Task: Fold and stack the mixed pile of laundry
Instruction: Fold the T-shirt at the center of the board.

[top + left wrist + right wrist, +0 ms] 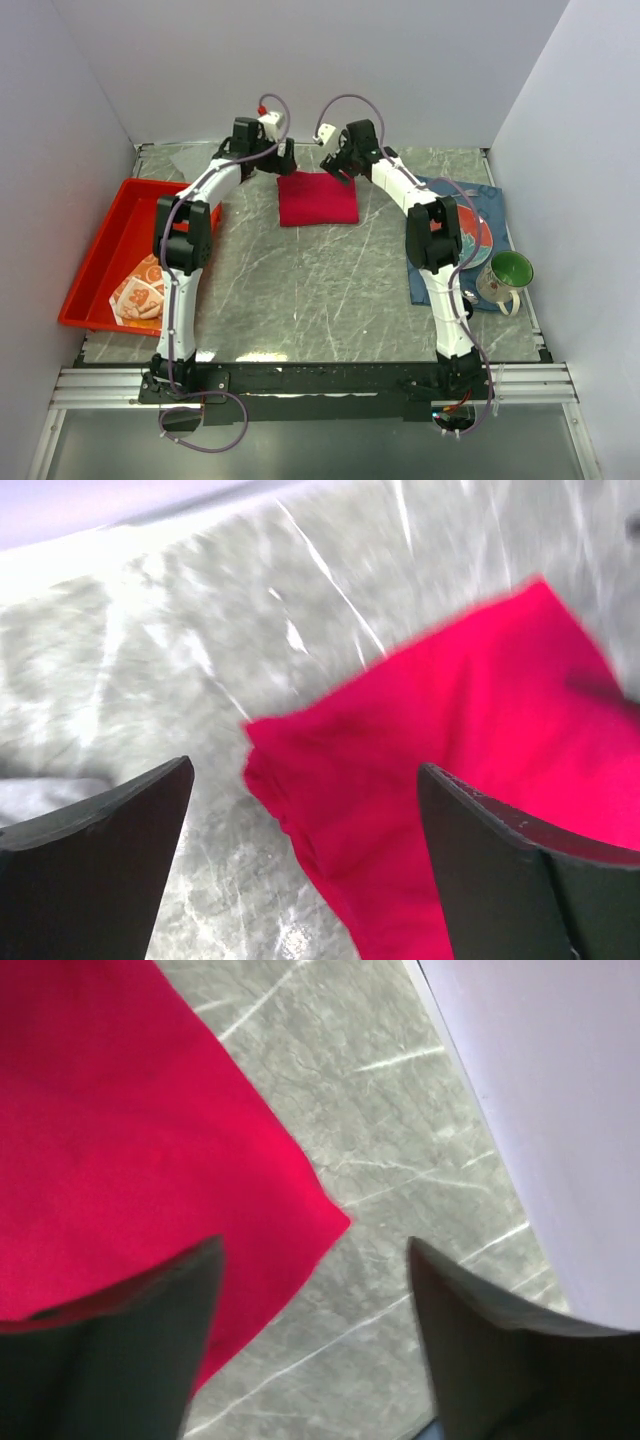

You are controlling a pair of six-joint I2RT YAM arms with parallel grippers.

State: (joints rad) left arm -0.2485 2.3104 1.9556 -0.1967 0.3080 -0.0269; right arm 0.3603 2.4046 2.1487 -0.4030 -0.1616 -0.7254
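Note:
The crimson-magenta shirt [317,198] would stay on the tabletop if I lifted my left gripper now. The gripper's fingers are spread and empty over the shirt's corner.
The crimson-magenta shirt [317,198] lies folded into a flat rectangle at the back middle of the table. My left gripper [285,160] hangs open over its back left corner, and the shirt [470,740] shows below the spread fingers with nothing held. My right gripper [338,168] stands open over the back right corner of the shirt [130,1140], also holding nothing. The orange-and-white patterned cloth [140,290] lies in the red tray [95,250]. A pale grey garment [195,157] lies flat at the back left, and its edge [45,792] shows by my left finger.
A dark blue placemat [490,205] on the right bears a patterned plate [478,240], with a green-lined mug [505,277] at its near edge. White walls close in the back and both sides. The marbled tabletop [310,290] lies between the arms.

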